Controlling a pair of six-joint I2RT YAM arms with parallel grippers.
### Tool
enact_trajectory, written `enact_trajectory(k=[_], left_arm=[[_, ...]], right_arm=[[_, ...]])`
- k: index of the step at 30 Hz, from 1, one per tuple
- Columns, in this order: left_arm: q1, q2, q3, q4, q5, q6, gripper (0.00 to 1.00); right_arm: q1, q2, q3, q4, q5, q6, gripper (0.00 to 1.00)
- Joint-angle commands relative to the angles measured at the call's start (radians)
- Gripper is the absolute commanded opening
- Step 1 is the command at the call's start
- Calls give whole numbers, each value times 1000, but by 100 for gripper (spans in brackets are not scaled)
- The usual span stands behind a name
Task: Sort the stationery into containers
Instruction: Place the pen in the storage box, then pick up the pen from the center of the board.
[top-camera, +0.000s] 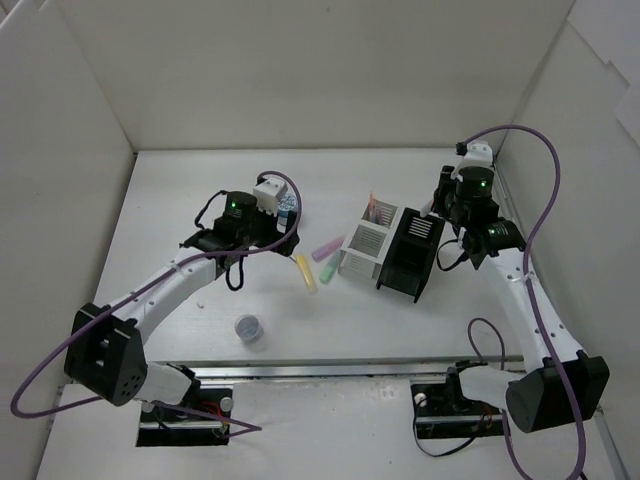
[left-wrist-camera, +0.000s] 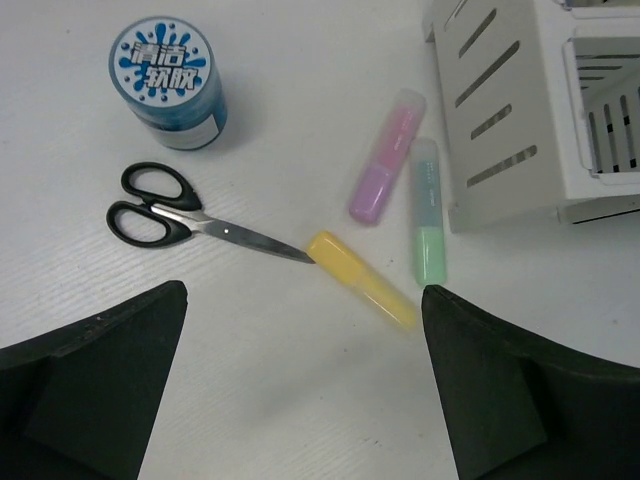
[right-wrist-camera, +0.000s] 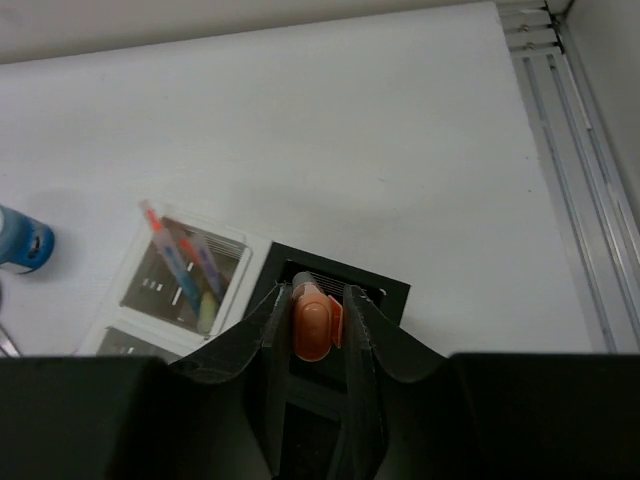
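Observation:
The left gripper grabs the pink-purple marker by its purple end (top-camera: 319, 254) (left-wrist-camera: 373, 193) next, which leaves the pink length free to hand over for sorting.
My left gripper (left-wrist-camera: 303, 310) is open and empty above bare table, just short of a yellow marker (left-wrist-camera: 360, 278). Beyond it lie black-handled scissors (left-wrist-camera: 170, 215), a pink-purple marker (left-wrist-camera: 385, 160), a green marker (left-wrist-camera: 428, 215) and the round blue tin (left-wrist-camera: 168, 80). My right gripper (right-wrist-camera: 316, 295) is shut on an orange marker (right-wrist-camera: 313, 325), held upright over the opening of the black mesh pen holder (right-wrist-camera: 390, 295). The white mesh organizer (right-wrist-camera: 235, 245) beside it holds a few pens. The small clear, greyish jar (top-camera: 249, 327) stands alone near the front.
In the top view the white organizer (top-camera: 368, 245) and black holder (top-camera: 410, 255) stand side by side at centre right. White walls enclose the table on three sides. A metal rail (right-wrist-camera: 560, 150) runs along the table's edge.

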Motion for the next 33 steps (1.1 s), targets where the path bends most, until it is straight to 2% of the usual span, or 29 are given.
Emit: enact_trajectory(k=[1, 7, 8, 11, 12, 14, 17, 20, 21, 22, 26, 33], left_arm=[[10, 38, 87, 11, 43, -38, 99], [10, 156, 153, 26, 233, 147, 100], [10, 197, 172, 17, 247, 187, 99], [10, 291, 259, -38, 290, 241, 100], [10, 311, 293, -57, 297, 254, 100], [-1, 365, 317, -63, 294, 287, 99], [-21, 446, 385, -107, 259, 312, 97], [-30, 518, 454, -164, 227, 339, 94], [-39, 533, 465, -173, 227, 343, 92], [-39, 546, 483, -187, 224, 341, 92], [-64, 607, 518, -201, 221, 352, 86], [-101, 724, 627, -298, 84, 358, 70]], right_arm=[[-29, 23, 39, 0, 57, -16, 0], [-49, 83, 19, -23, 47, 4, 0], [-54, 90, 15, -25, 47, 7, 2], [-61, 104, 5, -34, 41, 21, 20], [-63, 107, 4, -36, 46, 24, 32], [-64, 115, 7, -43, 43, 24, 46], [-67, 109, 13, -48, 31, 29, 58], [-69, 77, 12, -52, 15, 30, 77], [-71, 68, 11, -52, 11, 32, 85], [-69, 57, 10, -51, 5, 32, 98], [-71, 0, -11, -52, 11, 41, 98], [-74, -61, -30, -52, 38, 44, 98]])
